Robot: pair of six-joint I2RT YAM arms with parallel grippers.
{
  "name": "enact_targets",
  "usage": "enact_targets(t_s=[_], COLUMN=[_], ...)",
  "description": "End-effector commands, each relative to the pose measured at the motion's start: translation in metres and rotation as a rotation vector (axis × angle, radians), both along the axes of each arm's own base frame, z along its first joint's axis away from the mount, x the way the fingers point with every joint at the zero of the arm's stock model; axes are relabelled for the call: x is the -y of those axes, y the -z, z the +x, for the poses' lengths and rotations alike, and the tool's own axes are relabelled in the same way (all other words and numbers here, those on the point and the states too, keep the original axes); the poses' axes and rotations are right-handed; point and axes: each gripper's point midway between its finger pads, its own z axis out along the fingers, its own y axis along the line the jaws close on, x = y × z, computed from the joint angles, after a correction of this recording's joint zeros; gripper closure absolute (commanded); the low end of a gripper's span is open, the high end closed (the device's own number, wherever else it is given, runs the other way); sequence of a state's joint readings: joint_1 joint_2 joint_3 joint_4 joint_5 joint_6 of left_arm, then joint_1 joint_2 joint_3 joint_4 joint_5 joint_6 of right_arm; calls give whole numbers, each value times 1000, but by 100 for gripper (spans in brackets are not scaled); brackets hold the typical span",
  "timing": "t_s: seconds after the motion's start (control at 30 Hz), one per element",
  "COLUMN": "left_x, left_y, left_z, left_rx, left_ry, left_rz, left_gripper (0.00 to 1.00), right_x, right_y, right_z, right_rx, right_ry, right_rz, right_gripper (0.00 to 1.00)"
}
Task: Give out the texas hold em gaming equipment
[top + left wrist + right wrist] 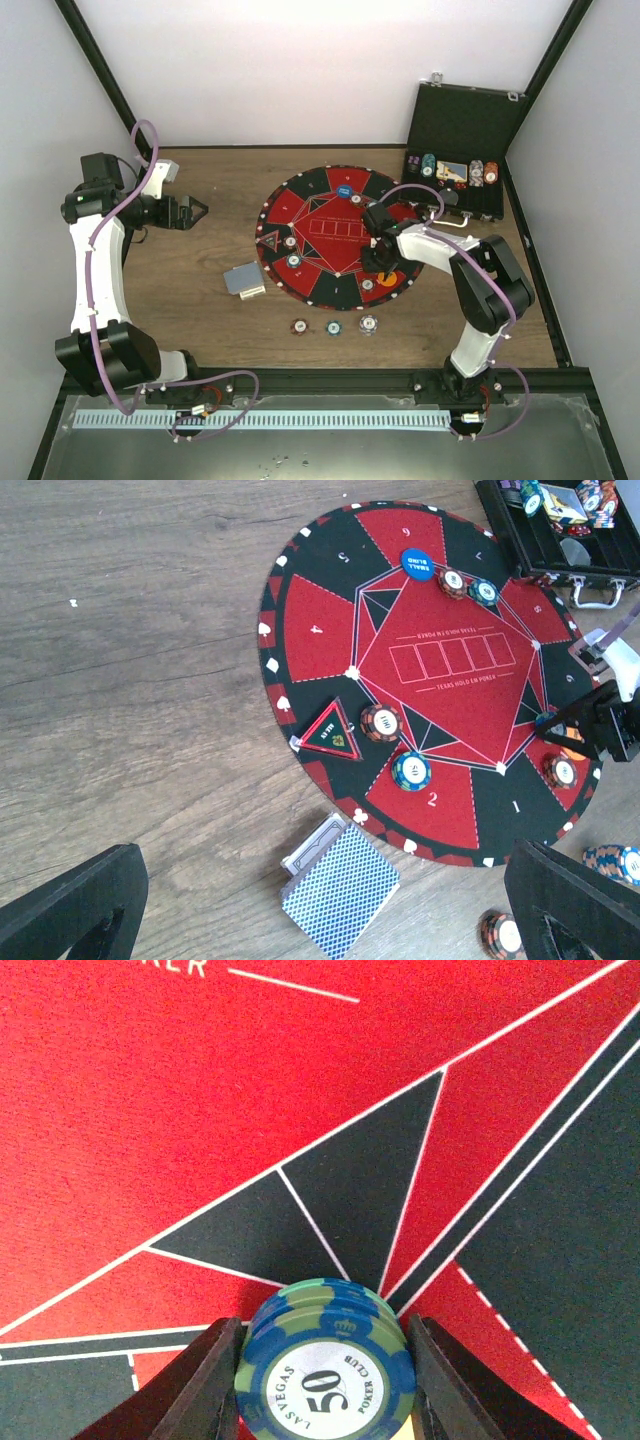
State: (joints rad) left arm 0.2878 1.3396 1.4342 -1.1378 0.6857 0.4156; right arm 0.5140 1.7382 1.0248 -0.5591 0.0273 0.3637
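My right gripper should open now. The chips are low over the flat red part of the mat, so they would settle upright there.
My right gripper [326, 1385] is shut on a small stack of blue-and-green "50" poker chips [322, 1355], held low over the round red-and-black mat [310, 215] near its right side. My left gripper [196, 211] hangs open and empty above the bare wood left of the mat. A deck of blue-backed playing cards [340, 890] lies on the table off the mat's lower-left edge. On the mat sit a blue button disc [417, 563] and several single chip stacks [411, 771]. Three more stacks of chips [334, 327] lie in a row in front of the mat.
A black hinged case [460, 130] stands open at the back right with chips and cards in its tray. A red triangular marker [333, 732] lies on the mat's left part. White walls with black posts enclose the table.
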Motion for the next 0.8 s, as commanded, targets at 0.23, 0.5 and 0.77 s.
enact_targets(t_s=[0.23,0.5,0.77], left_x=[0,1,2], left_y=[-6,-7,-5], left_z=[0,1,0], left_rx=[28,34,35], left_ry=[2,7,15], left_rz=[-2,-5,-4], left_gripper=[0,0,0], right_x=[-7,-13,-36], right_y=[-17,-70,-89], right_z=[12,23,-44], right_rx=[19,113,90], right_ry=[-2,1,-34], right_rz=[-8,-24,-27], right_gripper=[57,25,22])
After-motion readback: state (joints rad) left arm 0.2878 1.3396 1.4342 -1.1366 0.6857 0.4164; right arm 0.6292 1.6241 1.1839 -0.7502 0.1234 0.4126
